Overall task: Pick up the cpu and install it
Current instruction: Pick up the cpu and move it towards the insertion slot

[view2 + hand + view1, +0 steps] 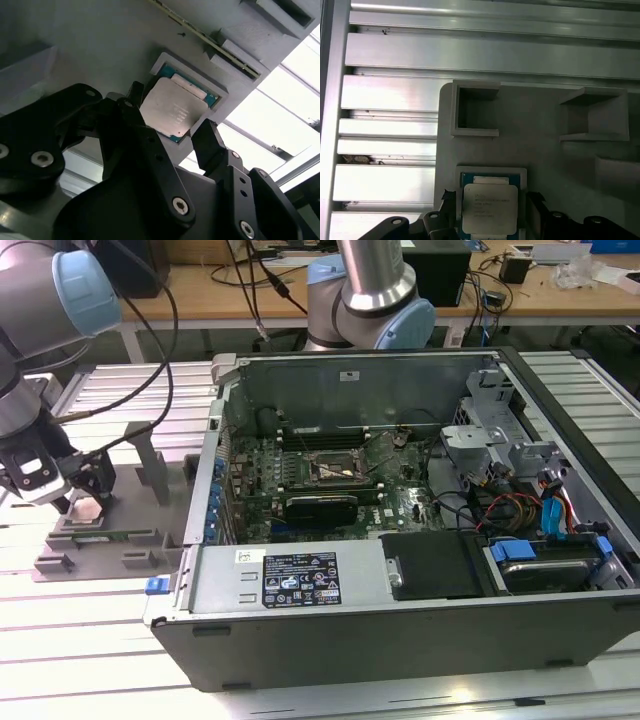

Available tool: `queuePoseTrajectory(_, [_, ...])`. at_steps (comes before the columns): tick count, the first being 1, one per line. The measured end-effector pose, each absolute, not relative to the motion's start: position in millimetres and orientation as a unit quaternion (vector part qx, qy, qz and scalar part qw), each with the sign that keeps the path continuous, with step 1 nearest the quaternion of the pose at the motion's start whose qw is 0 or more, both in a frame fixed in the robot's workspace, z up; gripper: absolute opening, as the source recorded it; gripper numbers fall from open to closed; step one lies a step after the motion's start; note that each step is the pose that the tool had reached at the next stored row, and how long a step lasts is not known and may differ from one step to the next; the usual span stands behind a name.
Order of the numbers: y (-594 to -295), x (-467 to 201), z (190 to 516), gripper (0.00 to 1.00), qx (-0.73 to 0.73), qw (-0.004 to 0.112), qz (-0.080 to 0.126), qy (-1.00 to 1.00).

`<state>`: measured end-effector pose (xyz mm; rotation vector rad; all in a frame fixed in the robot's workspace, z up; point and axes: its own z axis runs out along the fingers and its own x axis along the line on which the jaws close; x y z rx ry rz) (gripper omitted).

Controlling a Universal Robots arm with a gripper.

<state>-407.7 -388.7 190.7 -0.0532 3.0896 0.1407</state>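
Note:
My gripper has to grab the cpu's two opposite side edges next, because the fingers fit there and the tray's raised side (491, 170) hugs the cpu's end. Then it can install the cpu.
The cpu (175, 110) (489, 207), a small square chip with a silvery top plate, lies flat in a recess of the grey plastic tray (100, 540) (545, 140). My gripper (85, 490) (169, 114) (490, 197) hangs low over that tray at the exterior view's left. It is open. One black finger (134, 95) stands on one side of the chip and the other finger (206, 137) on the opposite side, each with a small gap to the chip's edge. The motherboard's socket frame (340, 472) sits in the middle of the open computer case (300, 585).
The case takes up the middle and the exterior view's right, its tall near wall facing the camera. Upright grey blocks (150, 455) rise from the tray beside my gripper. Black cables (150, 340) run from the arm. My robot arm's base (370, 300) stands behind the case.

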Motion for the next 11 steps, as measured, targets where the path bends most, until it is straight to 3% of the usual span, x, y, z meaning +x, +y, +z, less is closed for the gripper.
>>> queuePoseTrajectory(11, [-388.6,-408.0,186.3,0.66,-0.013,0.021,0.046,0.999])
